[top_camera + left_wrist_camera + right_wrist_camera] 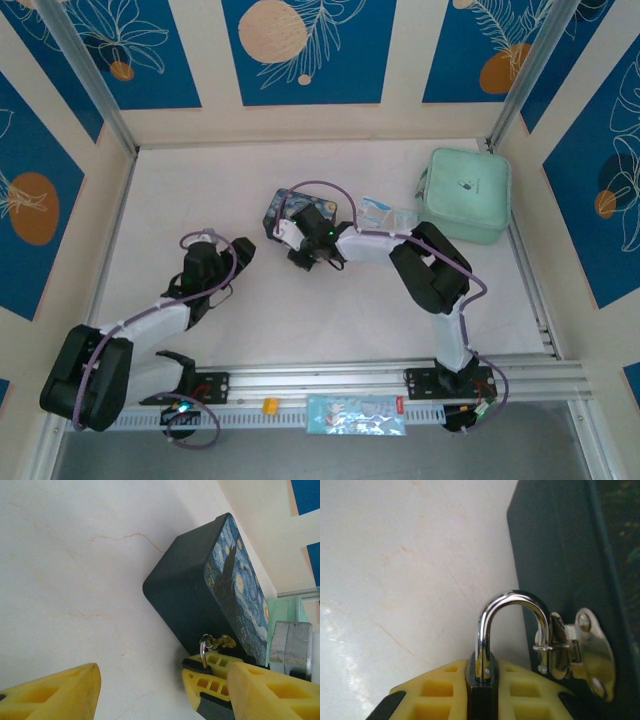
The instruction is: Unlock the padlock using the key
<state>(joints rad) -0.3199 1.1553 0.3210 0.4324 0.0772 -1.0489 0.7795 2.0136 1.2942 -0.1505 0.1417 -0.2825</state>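
I should next grab the padlock [481,635] by its chrome shackle [511,598] with my left gripper, to pull the free leg out of the latch. My right gripper keeps holding the black body.
The padlock [481,635] has a black body and a chrome shackle. My right gripper [482,680] is shut on the body, yellow fingers [435,690] on either side. One shackle leg enters the body. The other leg passes through the metal latch [585,652] on the dark side of the blue painted tin [200,590] and ends free. In the left wrist view the shackle [202,652] stands up from the right gripper's fingers [207,682]. My left gripper [162,672] is open over bare table, nothing between its fingers, a little left of the tin [285,208]. The key is out of view.
A mint green case [465,195] lies at the back right, with a clear sachet [385,215] beside it. A blue packet [355,415] and a small yellow piece [268,405] rest on the front rail. Walls enclose the white table [200,190] on three sides.
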